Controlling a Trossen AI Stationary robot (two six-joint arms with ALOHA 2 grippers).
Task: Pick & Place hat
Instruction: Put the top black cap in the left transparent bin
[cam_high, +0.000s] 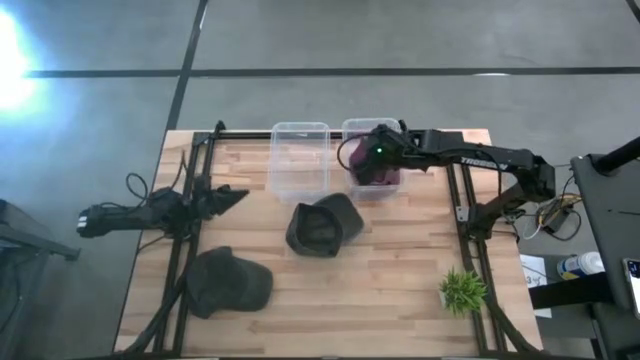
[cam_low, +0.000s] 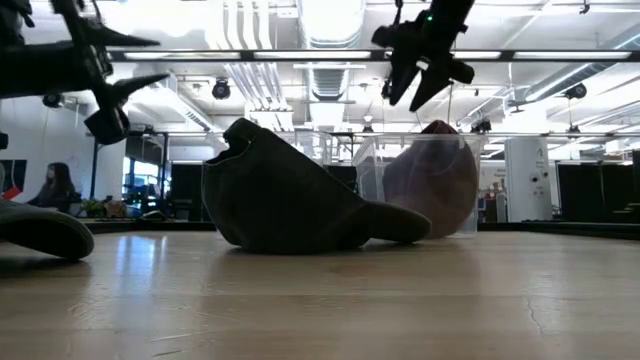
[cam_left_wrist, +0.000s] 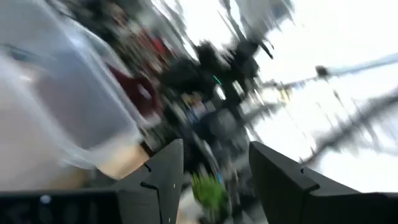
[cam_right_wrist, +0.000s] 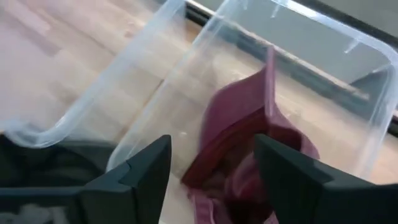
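The middle dark hat should go in the empty clear bin, so my right gripper will next grab the hat by its top's rim (cam_high: 310, 250).
A maroon hat (cam_high: 377, 172) lies inside the right-hand clear bin (cam_high: 352, 130) at the table's far middle; it also shows in the right wrist view (cam_right_wrist: 242, 130) and the low view (cam_low: 435, 180). My right gripper (cam_low: 408, 98) hangs open above that bin, clear of the hat, its fingers (cam_right_wrist: 146, 168) standing apart over it. A dark hat (cam_high: 322, 226) rests on the table's middle, its brim flat on the wood. A second dark hat (cam_high: 229, 282) lies at the near left. My left gripper (cam_high: 240, 195) is open and empty above the table's left side.
A second clear bin (cam_high: 299, 160) stands beside the first, to its left, with nothing showing inside. A small green plant (cam_high: 462, 290) stands at the near right. Bare wood lies between the middle hat and the plant.
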